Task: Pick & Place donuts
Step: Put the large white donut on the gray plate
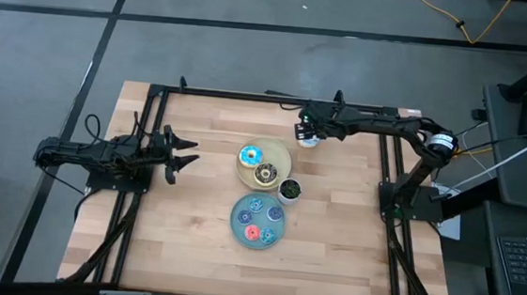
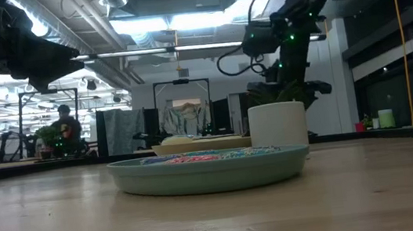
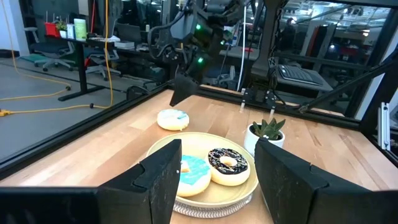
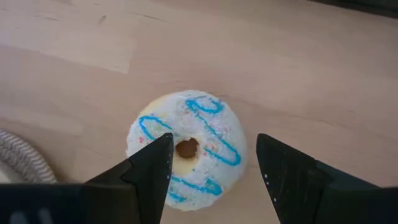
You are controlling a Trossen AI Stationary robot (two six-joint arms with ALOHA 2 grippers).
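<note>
My right gripper next needs to take hold of the white-iced donut by its ring (image 4: 217, 149) beside the hole, so that it can place the donut on the cream plate.
A white-iced donut (image 4: 186, 149) with blue squiggles lies flat on the wooden table near its far edge (image 1: 306, 140). My right gripper (image 4: 214, 143) hangs open just above it, slanting down, one finger over its hole and the other beyond its edge, touching nothing. A light-blue-iced donut (image 1: 251, 155) and a dark brown donut (image 1: 265, 174) lie side by side on the cream plate (image 1: 282, 155). Several tiny donuts (image 1: 256, 218), blue and one pink, lie on the blue plate (image 1: 235, 219). My left gripper (image 1: 183, 155) waits open at the table's left, pointing level toward the plates.
A small white pot with a green plant (image 1: 289, 189) stands between the two plates, close to the cream one. Black frame rails (image 1: 249, 96) run along the table's far and side edges. Bare wood lies left of the plates and along the near edge.
</note>
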